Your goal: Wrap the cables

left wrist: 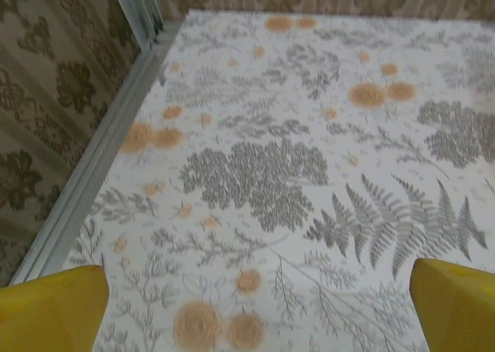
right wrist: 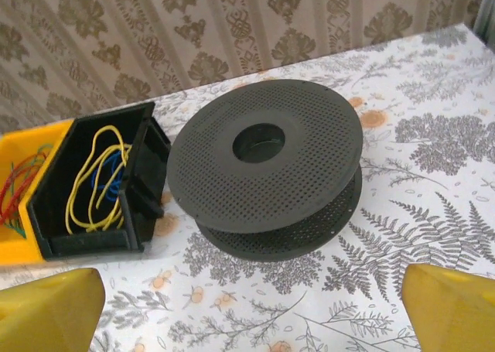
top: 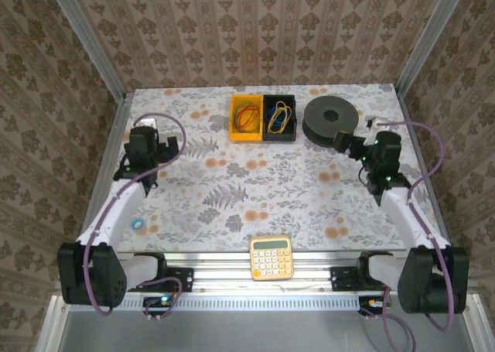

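Observation:
I need to move the black spool to the middle of the table for wrapping cables, so I should next grab it with my right gripper by the top disc's rim, on the side closest to my right gripper.
The cables are one thin yellow cord lying in loose loops inside the black bin, on top of a blue wire coil. From above, the cord shows in the black bin at the back of the table. A black perforated spool lies flat just right of that bin. My right gripper is open, hanging in front of the spool with nothing between its yellow fingers. My left gripper is open over bare tablecloth at the left.
A yellow bin holding a red-orange wire coil adjoins the black bin. A yellow calculator lies at the near edge. A small blue ring lies near the left arm. Metal rails edge the table.

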Available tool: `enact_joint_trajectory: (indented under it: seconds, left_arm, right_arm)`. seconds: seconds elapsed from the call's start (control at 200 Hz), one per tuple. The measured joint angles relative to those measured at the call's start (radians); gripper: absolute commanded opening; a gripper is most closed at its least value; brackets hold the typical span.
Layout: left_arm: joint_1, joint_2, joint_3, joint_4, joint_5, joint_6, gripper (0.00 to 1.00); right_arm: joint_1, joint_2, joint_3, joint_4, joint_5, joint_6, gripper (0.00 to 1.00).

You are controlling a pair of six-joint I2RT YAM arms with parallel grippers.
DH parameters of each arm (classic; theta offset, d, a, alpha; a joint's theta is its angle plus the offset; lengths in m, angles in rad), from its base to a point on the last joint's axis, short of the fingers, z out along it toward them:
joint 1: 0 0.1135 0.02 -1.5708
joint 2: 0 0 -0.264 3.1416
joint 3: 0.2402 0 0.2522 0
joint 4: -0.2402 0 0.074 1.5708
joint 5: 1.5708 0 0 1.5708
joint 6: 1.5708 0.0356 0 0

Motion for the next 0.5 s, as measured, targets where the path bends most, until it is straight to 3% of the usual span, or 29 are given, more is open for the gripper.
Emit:
enact_joint_trajectory:
  seconds: [0.125, 0.295, 0.5]
  left_arm:
    - [0.000, 0.085, 0.183, -0.267, 0.037, -0.019, 1.00]
    - [0.011, 0.175, 0.344, -0.535, 0.177, -0.022, 1.00]
    - [-0.026, 0.280, 0.444, -0.708, 0.270, -0.015, 1.00]
  right_arm:
    - [-0.095, 0.147, 0.120, -0.057, -0.169, 0.114, 1.00]
    - [-0.116, 0.372, 0.244, -0.084, -0.352, 0.234, 1.00]
    - [-0.151, 0.534, 0.319, -0.079, -0.423, 0.325, 0.96]
